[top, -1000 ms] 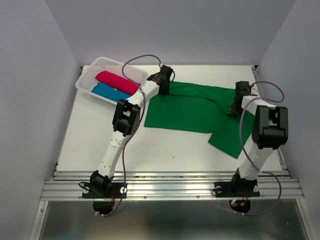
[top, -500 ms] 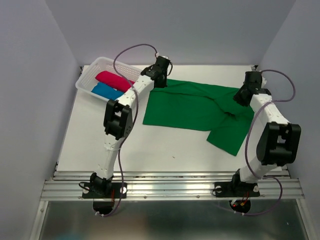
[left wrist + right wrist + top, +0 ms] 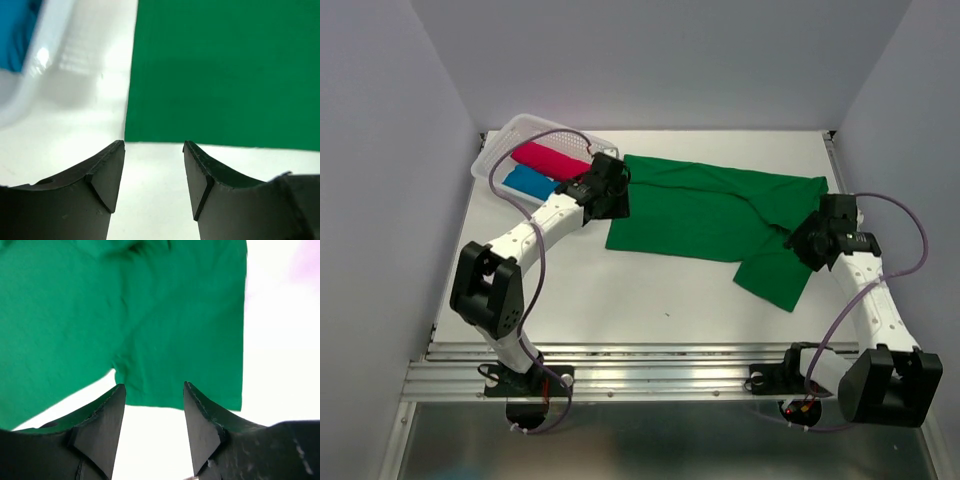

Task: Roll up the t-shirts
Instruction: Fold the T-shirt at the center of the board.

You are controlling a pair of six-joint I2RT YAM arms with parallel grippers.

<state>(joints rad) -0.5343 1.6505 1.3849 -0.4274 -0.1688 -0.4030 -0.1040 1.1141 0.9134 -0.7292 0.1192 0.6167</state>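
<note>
I will next fold the near edge of the deep green t-shirt (image 3: 705,210) inward for rolling, so I will grab the t-shirt with my left gripper by its near corner (image 3: 611,245) beside the basket.
The deep green t-shirt (image 3: 705,210) lies spread flat across the middle of the table, one sleeve (image 3: 775,275) angled toward the near right. My left gripper (image 3: 611,186) hovers open at its left edge, nothing between the fingers; the left wrist view shows green cloth (image 3: 225,70) just ahead of the gripper (image 3: 154,150). At the shirt's right end, my right gripper (image 3: 807,240) is open and empty too, and its gripper (image 3: 154,390) sits just short of the cloth's hem (image 3: 170,320). The crimson-pink t-shirt (image 3: 550,158) and the blue t-shirt (image 3: 530,181) lie rolled in the basket.
The white lattice basket (image 3: 520,125) stands at the far left corner, close to my left gripper; its wall (image 3: 35,80) fills the left of the left wrist view. Grey walls close in the table on three sides.
Both grippers opened and let go of the green shirt's far edge. Both arms pulled back toward the near side, and the shirt now lies spread out flat.
</note>
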